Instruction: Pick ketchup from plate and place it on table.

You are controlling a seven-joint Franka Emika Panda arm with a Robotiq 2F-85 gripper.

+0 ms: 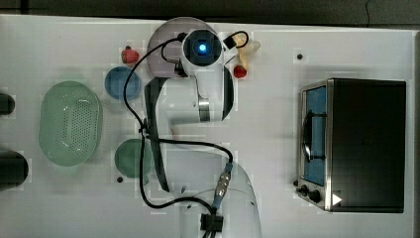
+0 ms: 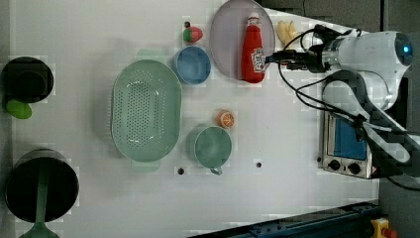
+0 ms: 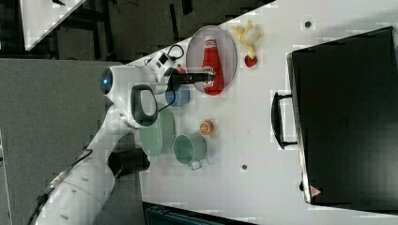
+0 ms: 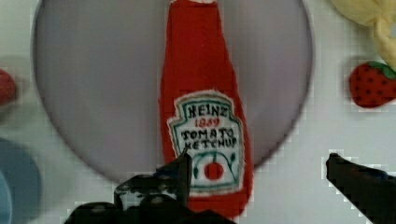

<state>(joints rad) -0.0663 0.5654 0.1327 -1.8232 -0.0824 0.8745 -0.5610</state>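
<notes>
My gripper takes hold of the ketchup by its base end below the label [image 2: 254, 75] next, to move it from the plate [image 2: 225, 39] to the table.
The ketchup [image 2: 252, 47], a red bottle with a white cap and a label patch, lies flat on the pale lilac plate [image 2: 225, 39]. In the wrist view the ketchup [image 4: 205, 93] runs lengthwise across the plate [image 4: 93, 84]. My gripper [image 4: 258, 161] hangs open above the bottle's base end. One finger [image 4: 180, 168] is over the label's lower corner, and the other is past the plate's rim over the white table [image 4: 299, 196]. From the side, the gripper [image 2: 270, 58] reaches in from the left view's right. In the top view the arm covers the bottle.
A strawberry [image 4: 371, 84] and a banana [image 4: 373, 18] lie on the table close to the plate. A blue bowl [image 2: 192, 64], a green basket [image 2: 146, 110], a green mug [image 2: 213, 146] and an orange piece [image 2: 226, 119] stand nearby. A toaster oven [image 1: 356, 144] fills the top view's right.
</notes>
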